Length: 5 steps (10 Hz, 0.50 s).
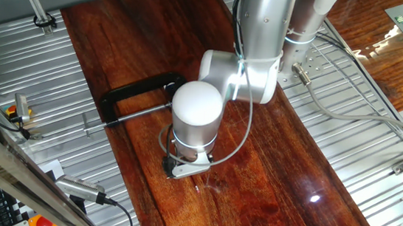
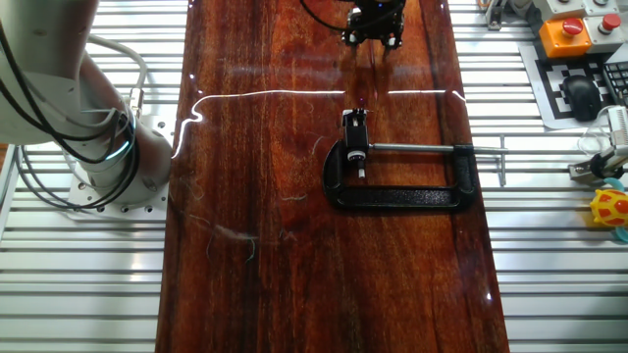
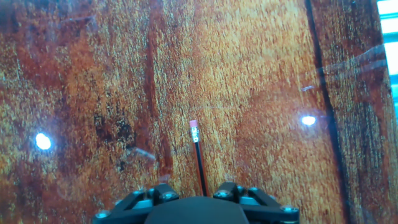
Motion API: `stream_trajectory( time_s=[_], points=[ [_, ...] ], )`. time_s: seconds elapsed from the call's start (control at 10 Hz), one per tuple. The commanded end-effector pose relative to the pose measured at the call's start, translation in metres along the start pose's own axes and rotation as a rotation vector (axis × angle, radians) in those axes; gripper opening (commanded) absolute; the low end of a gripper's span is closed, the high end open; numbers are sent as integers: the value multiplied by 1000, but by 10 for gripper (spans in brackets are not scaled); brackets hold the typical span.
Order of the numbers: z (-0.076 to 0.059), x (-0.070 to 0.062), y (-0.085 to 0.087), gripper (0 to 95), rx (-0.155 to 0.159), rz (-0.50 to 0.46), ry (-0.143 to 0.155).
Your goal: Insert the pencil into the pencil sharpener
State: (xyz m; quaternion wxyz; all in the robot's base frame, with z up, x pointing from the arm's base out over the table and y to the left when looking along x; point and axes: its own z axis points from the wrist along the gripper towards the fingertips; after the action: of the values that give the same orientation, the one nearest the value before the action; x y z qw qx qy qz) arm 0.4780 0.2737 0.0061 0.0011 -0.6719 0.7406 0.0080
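Note:
The pencil needs to go into the sharpener [image 2: 355, 152], so my gripper will next grab the pencil's body behind the metal band.
The pencil [image 3: 198, 155] lies flat on the red-brown wood in the hand view, a thin dark stick with a pink eraser and a pale metal band at its far end. My gripper [image 3: 196, 190] is low over it. The jaws stand apart, one on each side of the pencil's near end, and do not visibly press on it. The gripper also shows low over the table in one fixed view [image 1: 185, 167] and at the table's far end in the other [image 2: 374, 39]. The pencil sharpener [image 2: 355, 152] is a small white block held in the black clamp's jaw, well away from the gripper.
The black C-shaped clamp [image 2: 402, 196] with its long screw rod [image 2: 432, 149] lies mid-table; it also shows in both fixed views [image 1: 140, 96]. The arm's base [image 2: 108, 157] and cables stand beside the board. An orange stop button [image 2: 567, 29] and a yellow toy [image 2: 610, 208] sit off the board.

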Motion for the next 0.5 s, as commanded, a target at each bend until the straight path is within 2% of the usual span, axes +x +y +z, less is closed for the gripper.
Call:
stream_trajectory(
  time_s=[0.1,0.3,0.5],
  points=[
    [0,0,1,380,4,-4,0],
    [1,0,2,380,8,-4,-1],
    [1,0,2,380,30,-8,-3]
  ],
)
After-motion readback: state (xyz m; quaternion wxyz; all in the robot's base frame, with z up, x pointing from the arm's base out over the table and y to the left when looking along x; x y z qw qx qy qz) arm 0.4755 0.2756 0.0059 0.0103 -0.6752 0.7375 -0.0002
